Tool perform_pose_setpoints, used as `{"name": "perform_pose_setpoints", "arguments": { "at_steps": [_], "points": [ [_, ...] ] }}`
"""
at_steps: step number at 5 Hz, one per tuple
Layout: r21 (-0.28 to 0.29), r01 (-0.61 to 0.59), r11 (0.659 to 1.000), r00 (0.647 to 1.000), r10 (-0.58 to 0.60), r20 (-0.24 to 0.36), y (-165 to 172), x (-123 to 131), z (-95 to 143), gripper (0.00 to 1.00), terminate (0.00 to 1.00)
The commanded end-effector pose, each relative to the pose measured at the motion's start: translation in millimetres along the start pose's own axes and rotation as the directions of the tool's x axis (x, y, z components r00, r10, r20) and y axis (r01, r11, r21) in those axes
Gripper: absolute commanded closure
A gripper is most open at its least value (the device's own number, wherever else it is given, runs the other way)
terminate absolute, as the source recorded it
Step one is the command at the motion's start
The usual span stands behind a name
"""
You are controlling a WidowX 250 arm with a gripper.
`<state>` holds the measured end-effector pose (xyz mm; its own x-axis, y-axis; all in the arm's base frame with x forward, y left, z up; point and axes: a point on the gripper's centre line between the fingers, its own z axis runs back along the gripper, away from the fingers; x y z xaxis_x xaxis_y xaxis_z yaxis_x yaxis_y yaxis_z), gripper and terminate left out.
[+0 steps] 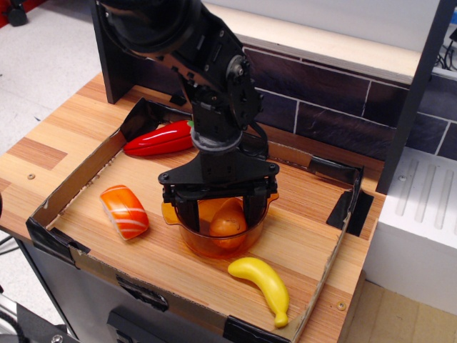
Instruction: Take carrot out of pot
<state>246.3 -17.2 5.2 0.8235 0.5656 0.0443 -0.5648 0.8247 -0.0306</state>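
Observation:
The small orange carrot is in the amber pot (191,241). I next need to grab the carrot by its thick body (229,218) with my gripper to take it out.
The amber pot (191,241) stands in the middle of the cardboard tray. The orange carrot (228,223) lies inside it. My black gripper (219,216) is lowered into the pot with its two fingers on either side of the carrot. The jaws stand open around the carrot, and the left finger (186,214) and right finger (253,212) reach down inside the pot's rim. I cannot tell if the pads touch the carrot.
A salmon sushi piece (124,211) lies left of the pot, a yellow banana (262,285) in front of it to the right, a red pepper (158,138) behind it on the left. The cardboard tray wall (344,207) rings them. A brick wall stands behind.

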Motion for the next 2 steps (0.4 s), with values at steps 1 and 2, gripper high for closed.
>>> {"name": "perform_pose_setpoints", "arguments": {
  "at_steps": [1,2],
  "points": [
    [-0.023,-0.001,1.000,1.000,0.002,0.009,-4.2,5.6,4.6,1.00,0.00],
    [-0.024,-0.006,1.000,1.000,0.006,-0.005,-3.3,9.0,9.4,1.00,0.00]
  ]
}}
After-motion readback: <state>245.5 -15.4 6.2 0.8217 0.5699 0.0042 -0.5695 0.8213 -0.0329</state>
